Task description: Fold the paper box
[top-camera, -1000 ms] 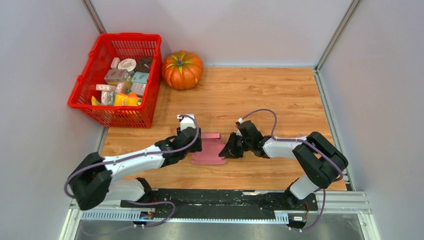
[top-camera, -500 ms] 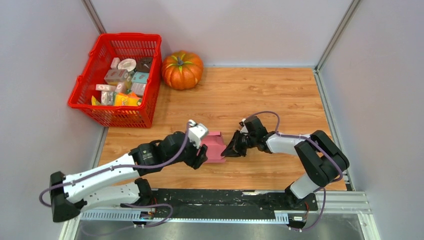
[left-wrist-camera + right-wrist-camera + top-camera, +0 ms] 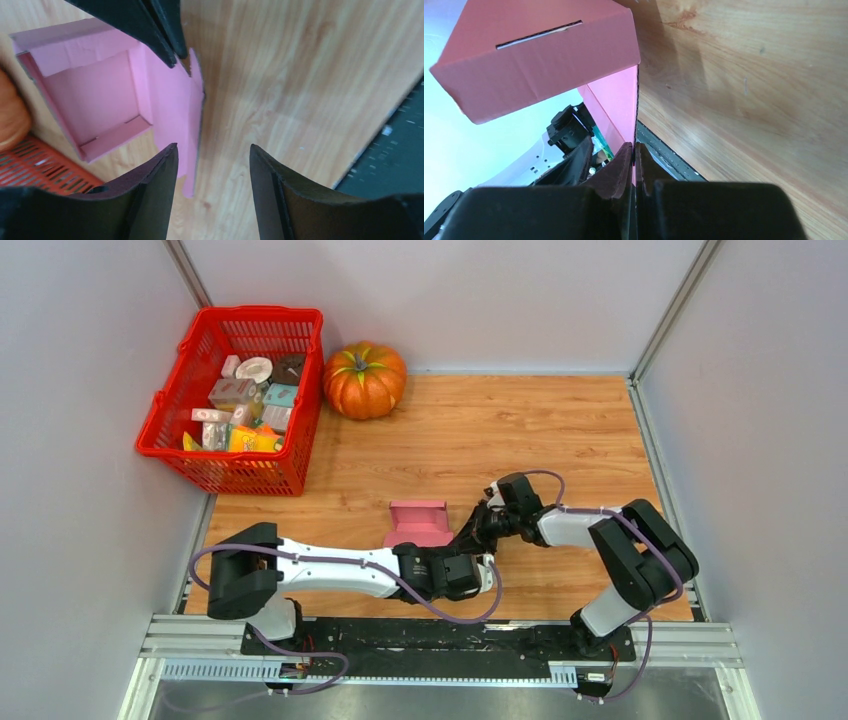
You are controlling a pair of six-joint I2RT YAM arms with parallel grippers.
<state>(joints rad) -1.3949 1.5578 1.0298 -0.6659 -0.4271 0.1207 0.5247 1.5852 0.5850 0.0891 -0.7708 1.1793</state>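
Observation:
My left gripper will next grab the paper box's side flap (image 3: 191, 172) by its free end to turn it for folding. My right gripper still holds the box and will need to let go for that turn.
The pink paper box (image 3: 418, 523) sits on the wooden table as a partly folded tray with raised walls. In the left wrist view its open inside (image 3: 95, 100) shows, with a side flap sticking out toward me. My right gripper (image 3: 470, 537) is shut on that flap at the box's right side; in the right wrist view the pink card (image 3: 539, 55) runs into the closed jaws (image 3: 634, 146). My left gripper (image 3: 447, 560) is open and empty just near of the box; its fingers (image 3: 212, 150) straddle bare table beside the flap's tip, apart from the card.
A red basket (image 3: 235, 475) of small goods stands at the far left, with an orange pumpkin (image 3: 364, 380) beside it. A black rail (image 3: 440, 635) runs along the table's near edge. Grey walls close in both sides.
My left arm has swung from the box's left side round to its near right side, open and off the card. The box now stands as a tray. My right gripper keeps its grip on the flap.

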